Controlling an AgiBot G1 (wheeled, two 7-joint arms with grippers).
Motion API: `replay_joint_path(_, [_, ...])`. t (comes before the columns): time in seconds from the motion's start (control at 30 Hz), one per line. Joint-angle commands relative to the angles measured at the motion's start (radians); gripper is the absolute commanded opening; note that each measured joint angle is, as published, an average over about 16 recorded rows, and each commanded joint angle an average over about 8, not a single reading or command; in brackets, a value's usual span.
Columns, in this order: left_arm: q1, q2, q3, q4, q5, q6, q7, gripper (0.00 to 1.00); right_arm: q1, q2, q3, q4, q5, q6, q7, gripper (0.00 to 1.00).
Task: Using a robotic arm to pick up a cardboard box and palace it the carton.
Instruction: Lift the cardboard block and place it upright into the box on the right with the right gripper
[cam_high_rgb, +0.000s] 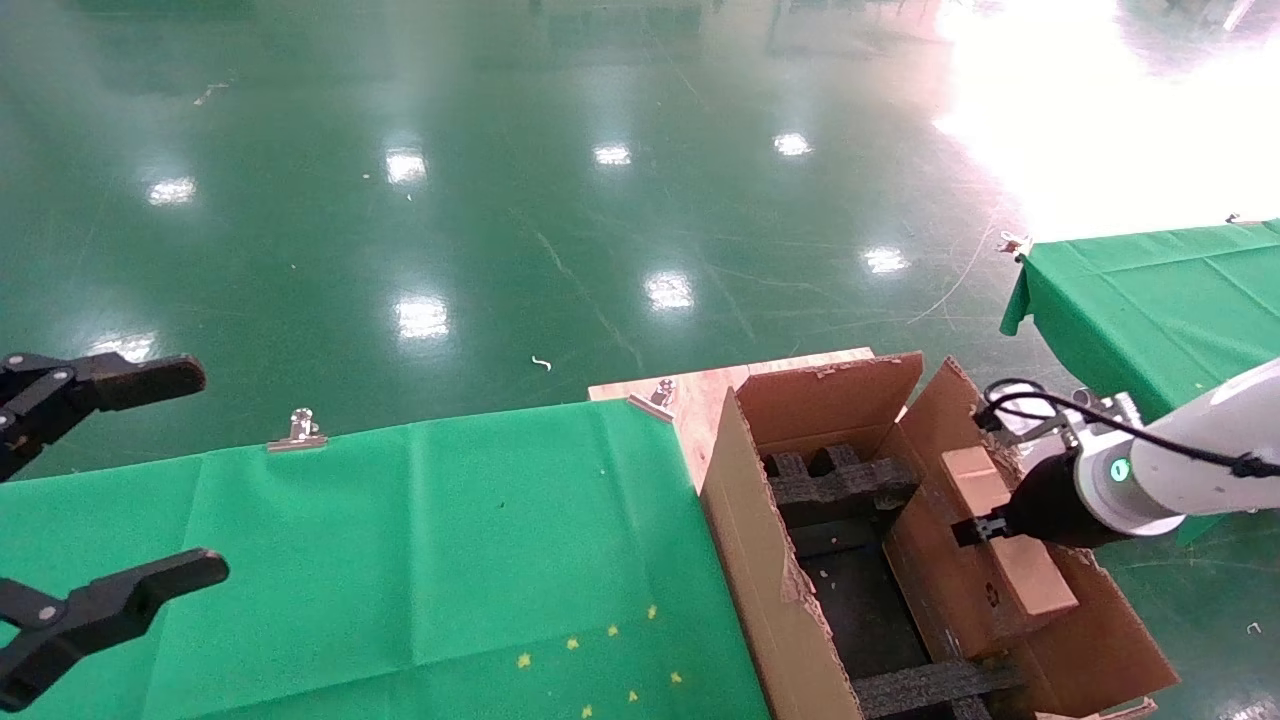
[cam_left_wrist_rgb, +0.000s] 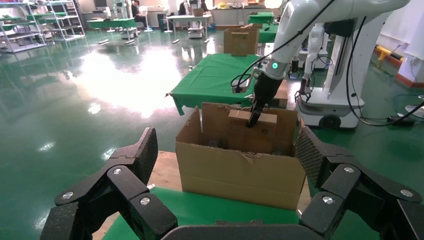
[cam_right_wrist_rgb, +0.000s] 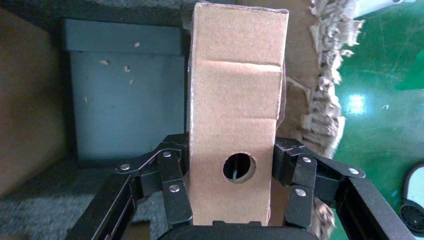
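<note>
The small cardboard box (cam_high_rgb: 1035, 580) hangs at the carton's rim height, high above the carton's dark bottom, so my right gripper now lowers it farther in before releasing.
The carton (cam_high_rgb: 760, 570) stands open on a wooden board at the right, with black foam inserts (cam_high_rgb: 840, 485) inside. My right gripper (cam_high_rgb: 985, 527), on the white arm (cam_high_rgb: 1190, 460) with a green ring light, is shut on the small brown cardboard box (cam_high_rgb: 1035, 580). It holds the box tilted against the carton's right inner wall. In the right wrist view the box (cam_right_wrist_rgb: 235, 100) has a round hole and sits between the fingers (cam_right_wrist_rgb: 172, 175), above the foam (cam_right_wrist_rgb: 125, 100). The left wrist view shows the carton (cam_left_wrist_rgb: 240, 170) and the box (cam_left_wrist_rgb: 240, 116) at rim height. My left gripper (cam_high_rgb: 205, 470) is open and empty at the far left.
A green cloth table (cam_high_rgb: 420, 560) with metal clips (cam_high_rgb: 298, 430) lies left of the carton. A second green table (cam_high_rgb: 1160, 300) stands at the back right. The carton's right flap (cam_high_rgb: 1110, 640) leans outward and has ragged edges (cam_right_wrist_rgb: 325, 75). Shiny green floor lies beyond.
</note>
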Motion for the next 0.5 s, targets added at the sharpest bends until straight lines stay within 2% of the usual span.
replay_joint_path(0.03, [0.000,0.000,0.000,0.000,0.000,0.000,0.000,1.00,-0.017,-0.013,-0.005,-0.026,-0.001,0.020,0.003,0.00])
replay_joint_path(0.5, [0.000,0.000,0.000,0.000,0.000,0.000,0.000,1.00,-0.099,-0.125,-0.016,-0.265,0.078,0.106,-0.121,0.00])
